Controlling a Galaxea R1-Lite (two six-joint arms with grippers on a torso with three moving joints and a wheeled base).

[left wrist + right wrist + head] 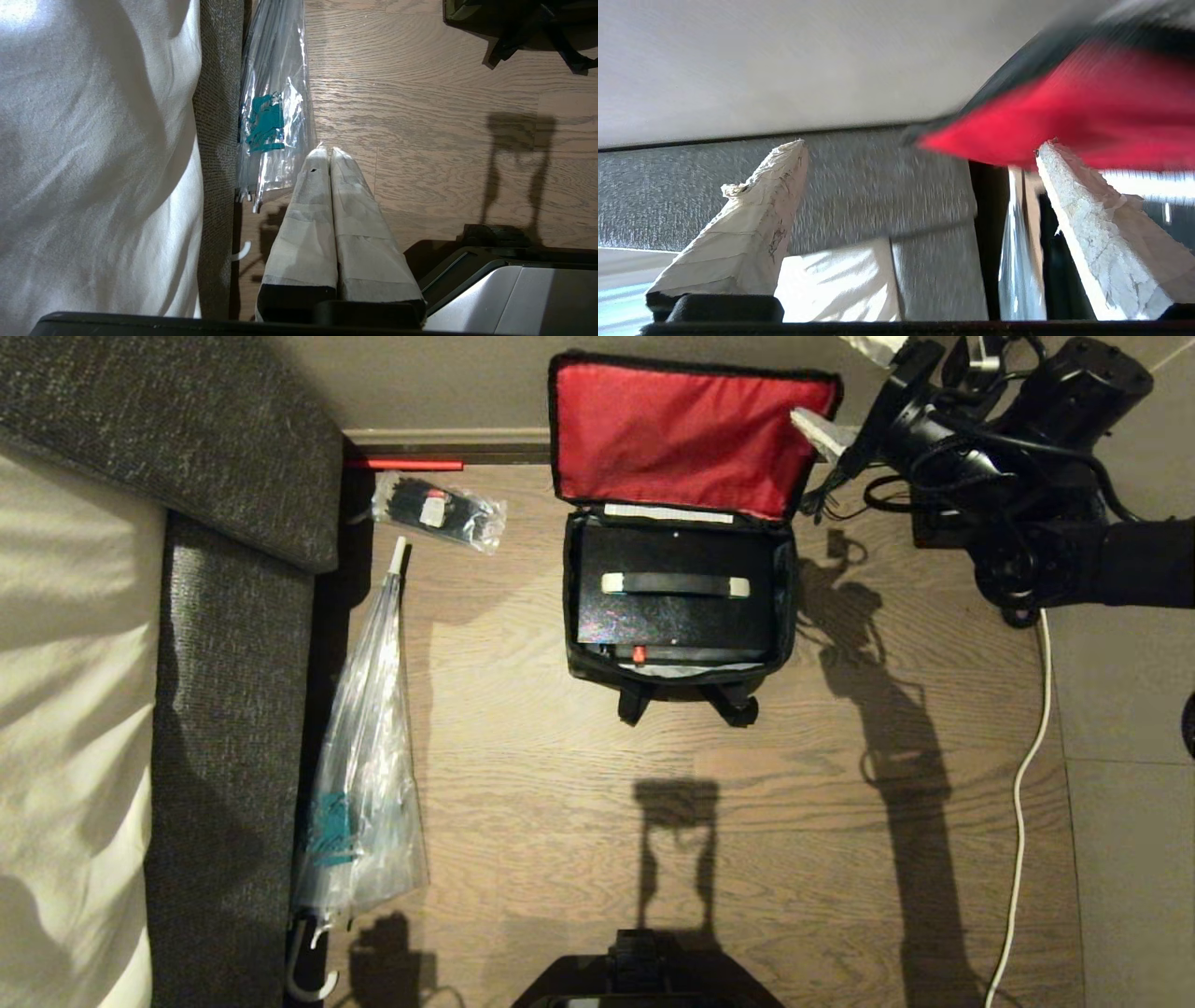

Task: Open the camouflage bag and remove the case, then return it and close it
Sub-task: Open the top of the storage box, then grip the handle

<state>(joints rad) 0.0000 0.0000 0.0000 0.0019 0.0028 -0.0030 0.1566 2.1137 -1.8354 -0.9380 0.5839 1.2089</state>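
It's too early for my right gripper to grab the black case by its top handle, since the gripper is still up beside the bag's red-lined lid.
The camouflage bag (571, 607) stands open on the wooden floor, its red inner lid (681, 429) propped up against the wall. Inside lies the black case (672, 621), flat, with a black handle (674, 584) on top. My right gripper (845, 387) hovers open at the lid's upper right corner, one taped finger (814, 429) right at the lid's edge. In the right wrist view the gripper (920, 144) holds nothing, and the red lid (1087, 107) is by one fingertip (1045, 154). My left gripper (329, 150) is shut and parked high over the floor, well short of the bag (514, 23).
A grey sofa (233, 616) with a white cushion fills the left side. A folded clear umbrella (364, 756) and a packet of black ties (437, 510) lie beside it. A white cable (1027, 784) runs down the floor on the right. My base (644, 980) sits at the near edge.
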